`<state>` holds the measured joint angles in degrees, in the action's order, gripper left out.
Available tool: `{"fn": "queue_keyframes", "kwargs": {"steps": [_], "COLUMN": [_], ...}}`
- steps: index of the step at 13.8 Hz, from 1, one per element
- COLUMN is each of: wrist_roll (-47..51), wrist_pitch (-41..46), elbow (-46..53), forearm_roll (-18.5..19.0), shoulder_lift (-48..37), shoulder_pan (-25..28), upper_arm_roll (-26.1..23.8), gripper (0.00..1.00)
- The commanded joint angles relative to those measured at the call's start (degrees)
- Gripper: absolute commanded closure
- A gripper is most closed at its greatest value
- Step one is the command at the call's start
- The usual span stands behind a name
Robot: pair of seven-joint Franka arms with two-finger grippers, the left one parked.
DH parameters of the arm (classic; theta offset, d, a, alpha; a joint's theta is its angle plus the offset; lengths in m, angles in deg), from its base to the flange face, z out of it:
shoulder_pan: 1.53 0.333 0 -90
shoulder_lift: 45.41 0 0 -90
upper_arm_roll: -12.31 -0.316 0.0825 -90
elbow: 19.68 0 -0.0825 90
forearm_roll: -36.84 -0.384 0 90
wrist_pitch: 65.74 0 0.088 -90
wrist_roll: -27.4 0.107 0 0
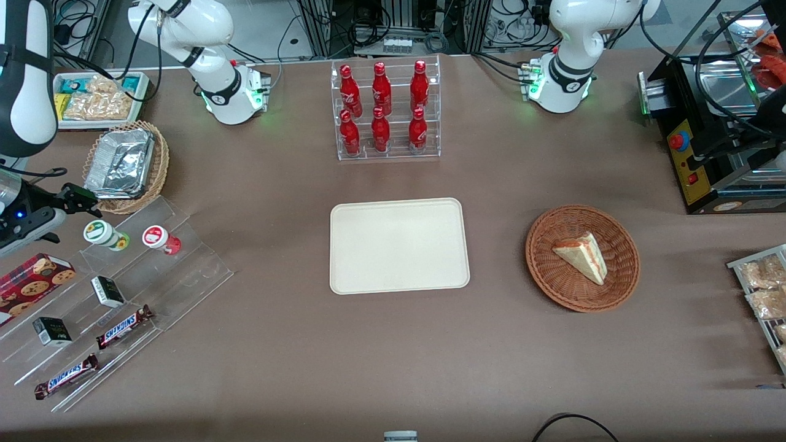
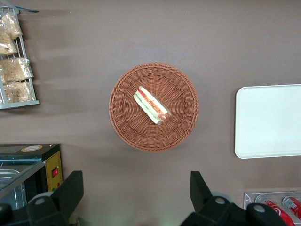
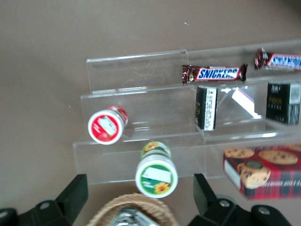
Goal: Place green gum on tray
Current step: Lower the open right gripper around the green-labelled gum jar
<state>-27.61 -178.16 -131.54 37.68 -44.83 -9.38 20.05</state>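
My right gripper grabs the green gum bottle around its round body (image 1: 110,238) next, to place the bottle on the tray (image 1: 399,245).
The green gum (image 1: 104,234) is a small white bottle with a green-and-yellow lid. It stands on the upper step of a clear acrylic display, beside a like bottle with a red label (image 1: 161,239). My right gripper (image 1: 78,199) is open and empty. It hovers well above the green gum, slightly farther from the front camera. In the right wrist view the green gum (image 3: 156,175) lies between the spread black fingers (image 3: 75,194), with the gripper (image 3: 139,195) not touching it. The cream tray (image 1: 399,245) lies flat at the table's middle and holds nothing.
A wicker basket with foil containers (image 1: 126,166) sits close by the gripper. The acrylic display (image 1: 166,276) also holds Snickers bars (image 1: 123,326), small black boxes (image 1: 108,291) and a cookie box (image 1: 31,279). A rack of red bottles (image 1: 385,110) and a sandwich basket (image 1: 620,288) stand further off.
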Motion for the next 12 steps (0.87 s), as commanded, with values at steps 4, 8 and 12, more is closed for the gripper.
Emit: {"fn": "queue_keyframes", "kwargs": {"steps": [4, 8, 12], "wrist_roll": [-8.53, -8.62, -8.8], "wrist_pitch": [-9.65, -12.28, -17.2], "elbow": [-8.81, -11.79, -15.31], "forearm_roll": [-1.01, -1.62, -1.54], "shoulder_lift": [-2.42, -2.33, -2.33], "shoulder_pan": [-2.88, -3.49, -3.49], "upper_arm_roll": [-0.36, -0.35, -0.27], "gripper": [0.0, 0.0, 0.0]}}
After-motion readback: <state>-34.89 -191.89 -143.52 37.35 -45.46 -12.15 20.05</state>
